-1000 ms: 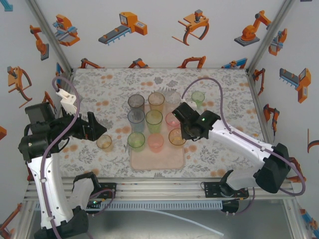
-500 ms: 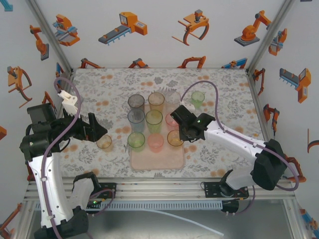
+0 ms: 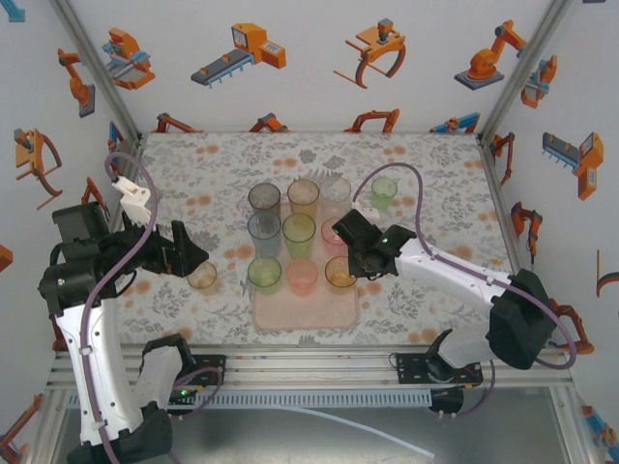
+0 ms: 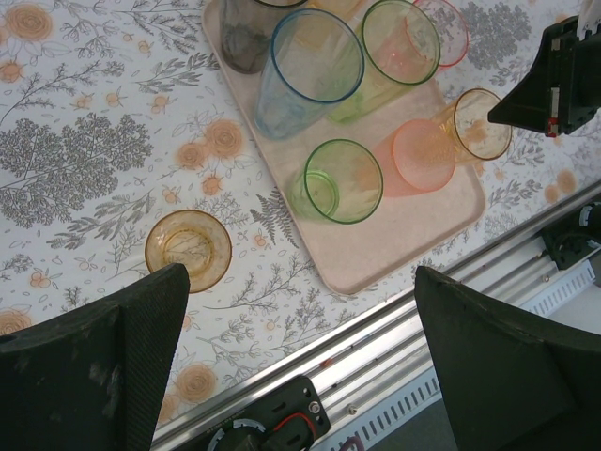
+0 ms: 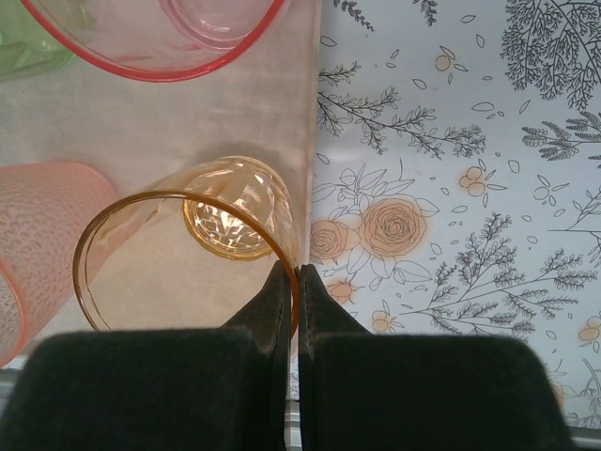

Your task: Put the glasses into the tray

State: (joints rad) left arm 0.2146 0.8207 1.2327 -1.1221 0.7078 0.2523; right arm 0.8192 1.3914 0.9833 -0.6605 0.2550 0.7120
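The amber glass's base is on the flat tray inside the tray's edge and the glass would stay upright, so it is time for my right gripper to open.
The pale-pink tray (image 3: pixel 308 311) holds several glasses in rows: grey (image 3: pixel 263 198), amber (image 3: pixel 303 193), clear (image 3: pixel 335 188), blue (image 3: pixel 263 229), green (image 3: pixel 299 230) and others. My right gripper (image 3: pixel 352 267) (image 5: pixel 297 280) is shut on the rim of an amber glass (image 5: pixel 230 221) (image 3: pixel 339 273), just inside the tray's (image 5: pixel 141 122) right edge. My left gripper (image 3: pixel 196 257) (image 4: pixel 300 371) is open with nothing between its fingers, hovering beside another amber glass (image 3: pixel 202 277) (image 4: pixel 188 249) that stands on the table left of the tray (image 4: pixel 394 235).
A green glass (image 3: pixel 384 189) stands on the flowered tablecloth behind the right arm. The metal rail at the table's front edge (image 4: pixel 394 338) lies in front of my left gripper. Enclosure walls stand close on both sides.
My right gripper has moved down with the amber glass, lowering it just inside the tray's right edge. The left arm has stayed still.
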